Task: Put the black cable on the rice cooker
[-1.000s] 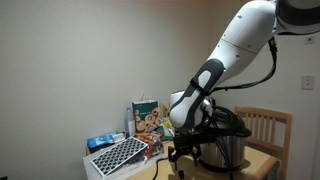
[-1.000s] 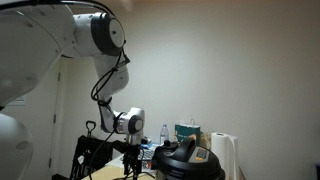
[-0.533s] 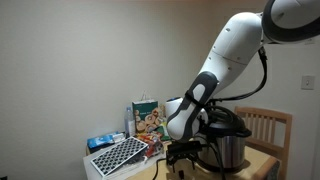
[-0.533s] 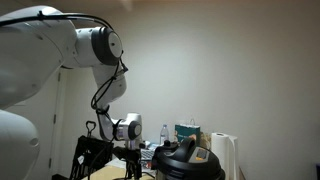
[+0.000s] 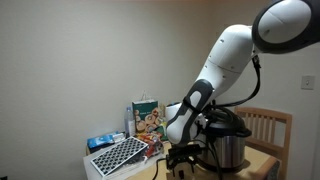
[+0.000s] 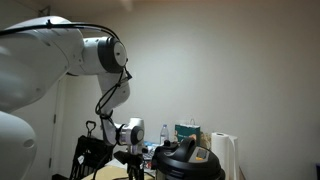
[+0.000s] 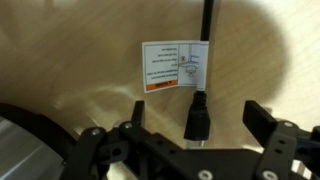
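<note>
My gripper's fingers are still above the plug in the wrist view, so it is too early to close on it; my gripper should move about 3 cm outward and lower about 2 cm first.
In the wrist view the black cable [image 7: 207, 40] lies on the wooden table and runs down from the top edge to its black plug [image 7: 197, 117], with a white tag [image 7: 172, 66] on it. My gripper [image 7: 196, 118] is open, its two fingers on either side of the plug, not touching it. The rice cooker [image 5: 228, 140] with steel body and black lid stands on the table right behind my gripper [image 5: 182, 154]; it also shows in the other exterior view [image 6: 185, 160]. The steel patch at the wrist view's lower left [image 7: 25, 150] may be the cooker.
A colourful box [image 5: 147, 117], a patterned flat pack [image 5: 118, 155] and blue packets [image 5: 104, 140] sit beside the cooker. A wooden chair [image 5: 270, 128] stands behind. A bottle [image 6: 164, 134], a teal bag [image 6: 187, 131] and a paper roll [image 6: 224, 152] stand near the cooker.
The arm has bent and lowered, bringing my gripper down toward the table beside the cooker. The cooker has not moved.
</note>
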Available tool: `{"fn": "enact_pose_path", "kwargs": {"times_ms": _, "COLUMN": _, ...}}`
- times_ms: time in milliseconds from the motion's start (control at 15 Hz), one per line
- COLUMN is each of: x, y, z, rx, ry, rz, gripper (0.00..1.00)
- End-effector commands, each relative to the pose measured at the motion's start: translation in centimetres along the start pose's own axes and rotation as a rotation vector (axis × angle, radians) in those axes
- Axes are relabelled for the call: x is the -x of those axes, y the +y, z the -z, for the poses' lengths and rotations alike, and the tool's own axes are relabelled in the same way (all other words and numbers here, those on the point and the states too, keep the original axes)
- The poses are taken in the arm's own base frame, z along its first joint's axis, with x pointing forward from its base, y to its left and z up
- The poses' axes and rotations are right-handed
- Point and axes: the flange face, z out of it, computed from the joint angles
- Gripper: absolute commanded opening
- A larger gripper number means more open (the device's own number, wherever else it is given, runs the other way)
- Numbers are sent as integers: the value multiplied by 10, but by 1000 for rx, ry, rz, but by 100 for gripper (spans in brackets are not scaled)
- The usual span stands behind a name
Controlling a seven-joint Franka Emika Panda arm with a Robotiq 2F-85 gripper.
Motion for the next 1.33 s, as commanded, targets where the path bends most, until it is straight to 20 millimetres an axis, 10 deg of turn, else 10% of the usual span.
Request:
{"fn": "enact_pose_path", "kwargs": {"times_ms": 0, "x": -18, "y": 4, "z": -20, "rx": -27, "ry": -24, "rz": 28, "gripper": 100}}
{"fn": "enact_pose_path", "kwargs": {"times_ms": 1000, "x": -42, "y": 6, "z": -28, "rx": -97, "ry": -60, "rz": -56, "gripper": 6}}
{"fn": "enact_pose_path", "kwargs": {"times_ms": 1267, "x": -42, "y": 6, "z": -19, "rx": -62, "ry": -41, "rz": -102, "gripper": 11}}
